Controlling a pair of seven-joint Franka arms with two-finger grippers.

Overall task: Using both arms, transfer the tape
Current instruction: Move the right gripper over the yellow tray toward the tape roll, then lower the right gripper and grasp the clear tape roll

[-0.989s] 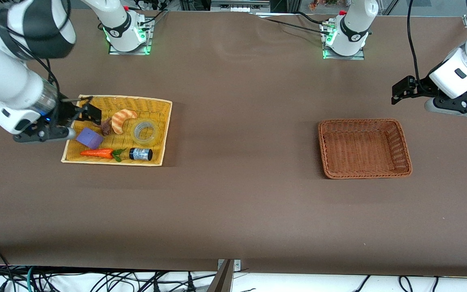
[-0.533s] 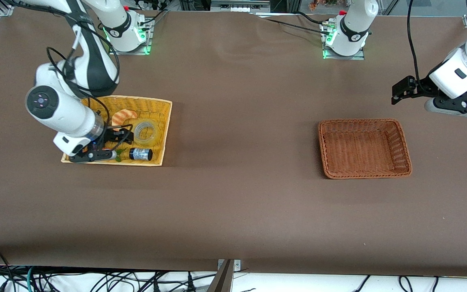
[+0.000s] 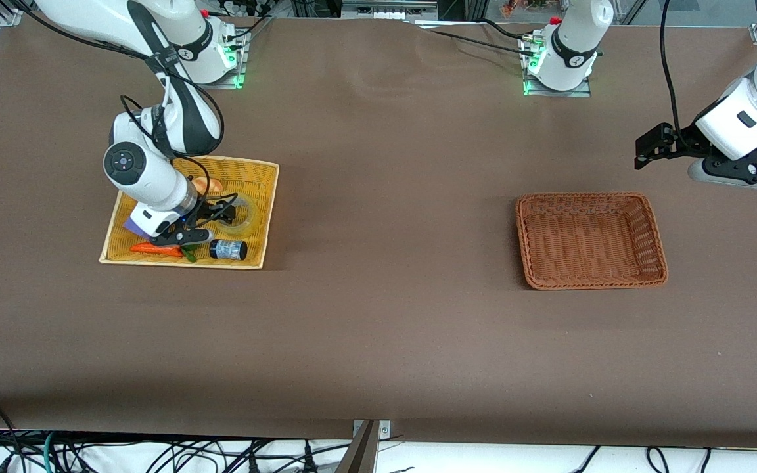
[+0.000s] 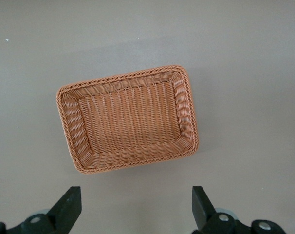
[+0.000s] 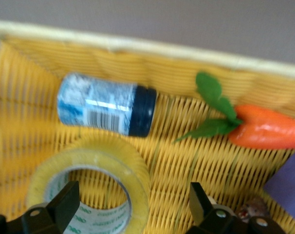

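The tape needs to go to the brown basket, so next I will grab it with my right gripper by one side of its ring wall.
The tape, a yellowish ring, lies flat in the yellow wicker tray. In the right wrist view the tape fills the space under my right gripper. That gripper is open, with one finger over the hole and the other outside the ring, straddling one side of it. In the front view my right gripper is low over the tray, at the tape's edge. My left gripper is open and empty, and waits in the air over the table beside the brown basket.
The tray also holds a dark labelled jar beside the tape, a toy carrot, a purple block and a croissant. The left wrist view shows the brown basket below, with nothing in it.
My right arm has swung from the tray's outer edge across the tray and come down at the tape. The left arm has not moved.
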